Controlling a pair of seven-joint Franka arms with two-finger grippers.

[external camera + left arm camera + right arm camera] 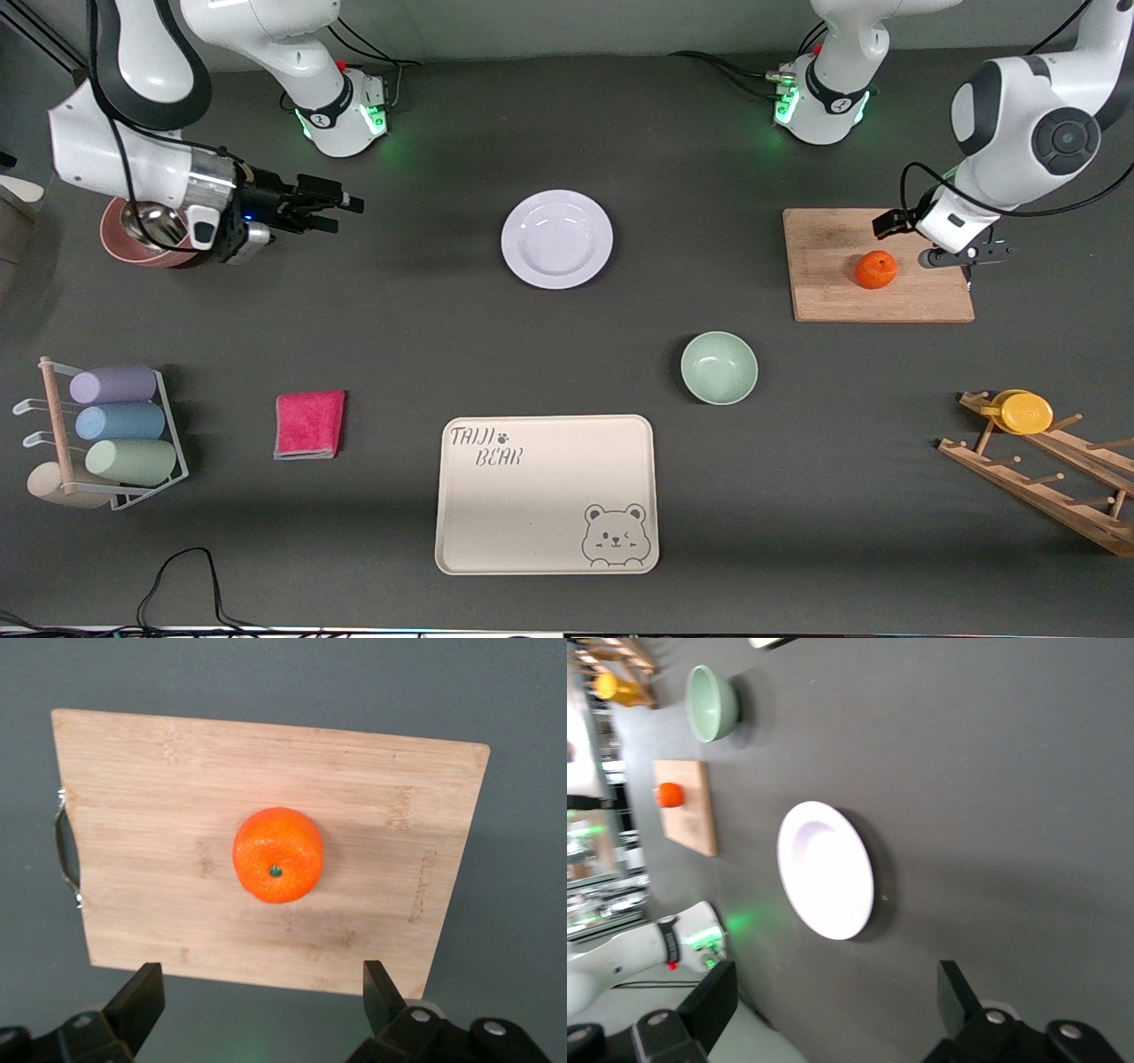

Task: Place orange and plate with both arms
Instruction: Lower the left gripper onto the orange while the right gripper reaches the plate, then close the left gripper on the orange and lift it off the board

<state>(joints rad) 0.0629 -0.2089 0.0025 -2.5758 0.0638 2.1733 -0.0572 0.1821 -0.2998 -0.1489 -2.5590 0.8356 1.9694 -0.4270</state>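
The orange [876, 269] should go on the white plate [556, 239], so the left gripper should next grab it by its round sides.
The orange [876, 269] sits on a wooden cutting board [833, 257] toward the left arm's end of the table. My left gripper [941, 241] is open and empty, hovering over the board's edge beside the orange. In the left wrist view the orange [277, 855] lies ahead of the open left gripper [263, 992]. The white plate [556, 239] lies mid-table. My right gripper [339, 213] is open and empty, over the table well apart from the plate, toward the right arm's end. The right wrist view shows the plate [826, 870], the orange [670, 795] and the right gripper [833, 1001].
A mint-green bowl [718, 368] and a beige bear tray [547, 494] lie nearer the front camera. A pink cloth [309, 424], a rack of cups [106, 434], a wooden rack with a yellow cup [1026, 412] and a pink bowl with a steel ladle in it stand around the edges.
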